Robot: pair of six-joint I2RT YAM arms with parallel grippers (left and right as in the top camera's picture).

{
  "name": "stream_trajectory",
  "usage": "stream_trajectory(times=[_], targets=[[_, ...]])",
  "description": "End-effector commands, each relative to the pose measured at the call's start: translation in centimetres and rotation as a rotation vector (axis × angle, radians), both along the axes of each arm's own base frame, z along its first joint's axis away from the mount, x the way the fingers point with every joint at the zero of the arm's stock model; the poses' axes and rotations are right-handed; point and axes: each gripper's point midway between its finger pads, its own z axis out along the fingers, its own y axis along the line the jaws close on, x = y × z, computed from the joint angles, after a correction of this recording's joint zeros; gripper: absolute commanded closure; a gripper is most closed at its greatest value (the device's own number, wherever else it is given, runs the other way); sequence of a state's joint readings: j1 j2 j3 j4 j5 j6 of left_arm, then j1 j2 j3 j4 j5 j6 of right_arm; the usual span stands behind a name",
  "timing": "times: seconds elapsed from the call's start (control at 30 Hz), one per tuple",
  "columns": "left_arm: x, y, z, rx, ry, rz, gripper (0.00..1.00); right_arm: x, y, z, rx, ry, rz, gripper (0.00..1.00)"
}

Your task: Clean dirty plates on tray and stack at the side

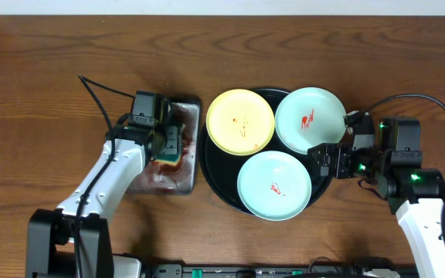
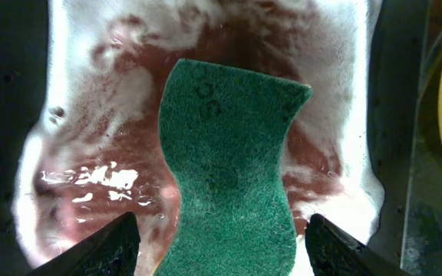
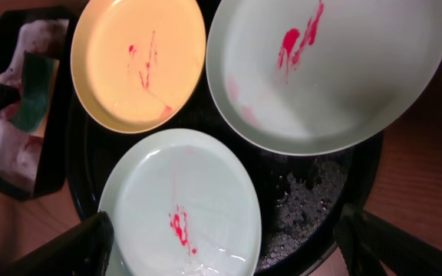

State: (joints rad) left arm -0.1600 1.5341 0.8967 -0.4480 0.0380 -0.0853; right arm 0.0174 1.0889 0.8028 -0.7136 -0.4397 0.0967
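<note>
I should pinch the green sponge [image 2: 229, 172] across its long sides with my left gripper next, so its far end stays free to wipe the plates.
Three plates lie on the round black tray [image 1: 215, 174]: a pale yellow plate [image 1: 240, 121] at back left, a mint plate [image 1: 310, 119] at back right, a mint plate [image 1: 274, 184] in front. All carry red sauce smears. They also show in the right wrist view: the yellow plate [image 3: 138, 63], the back mint plate [image 3: 336, 69], the front mint plate [image 3: 176, 207]. My left gripper [image 2: 219, 249] is open, its fingers either side of a green sponge [image 2: 229, 172] in soapy, reddish water. My right gripper [image 3: 225, 241] is open above the tray's right rim [image 3: 336, 230], to the right of the front plate.
The sponge lies in a small rectangular black tray [image 1: 188, 166], left of the round black tray, holding foam and reddish water [image 2: 113, 100]. Wooden table [image 1: 37, 93] surrounds everything. Cables run from both arms across the table.
</note>
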Motion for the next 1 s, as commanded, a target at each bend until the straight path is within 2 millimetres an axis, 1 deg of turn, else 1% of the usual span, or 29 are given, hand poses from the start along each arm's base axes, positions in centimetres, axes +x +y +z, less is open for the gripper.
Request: stream_trajectory(times=[0.0, 0.1, 0.2, 0.23, 0.3, 0.53, 0.63, 0.73, 0.77, 0.87, 0.97], targets=[[0.2, 0.2, -0.5, 0.016, 0.010, 0.015, 0.30, 0.3, 0.5, 0.9, 0.014, -0.023, 0.015, 0.08], [0.6, -0.2, -0.9, -0.021, 0.010, 0.042, 0.31, 0.3, 0.5, 0.9, 0.014, -0.024, 0.015, 0.08], [1.2, -1.1, -1.2, -0.064, 0.001, 0.024, 0.37, 0.3, 0.5, 0.9, 0.015, -0.021, 0.013, 0.08], [1.2, -1.1, -1.4, -0.063, 0.003, 0.024, 0.40, 0.3, 0.5, 0.9, 0.018, -0.019, 0.009, 0.08], [1.4, -1.1, -1.9, -0.061, 0.009, 0.025, 0.43, 0.3, 0.5, 0.9, 0.018, -0.020, 0.009, 0.08], [0.8, -1.0, -4.2, -0.052, 0.077, 0.030, 0.48, 0.3, 0.5, 0.9, 0.018, -0.021, 0.009, 0.09], [0.4, -0.9, -5.0, -0.046, 0.105, 0.031, 0.60, 0.3, 0.5, 0.9, 0.018, -0.020, 0.009, 0.11], [-0.1, -0.9, -5.2, -0.043, 0.127, 0.032, 0.87, 0.3, 0.5, 0.9, 0.018, -0.020, 0.009, 0.12], [-0.2, -0.9, -5.2, -0.044, 0.130, 0.037, 0.92, 0.3, 0.5, 0.9, 0.018, -0.020, 0.009, 0.12], [-0.5, -0.8, -4.8, -0.044, 0.139, 0.043, 0.93, 0.3, 0.5, 0.9, 0.017, -0.019, 0.009, 0.12], [-0.7, -0.8, -3.5, -0.048, 0.121, 0.042, 0.93, -0.2, 0.6, 0.6, 0.016, 0.004, 0.013, 0.11]])
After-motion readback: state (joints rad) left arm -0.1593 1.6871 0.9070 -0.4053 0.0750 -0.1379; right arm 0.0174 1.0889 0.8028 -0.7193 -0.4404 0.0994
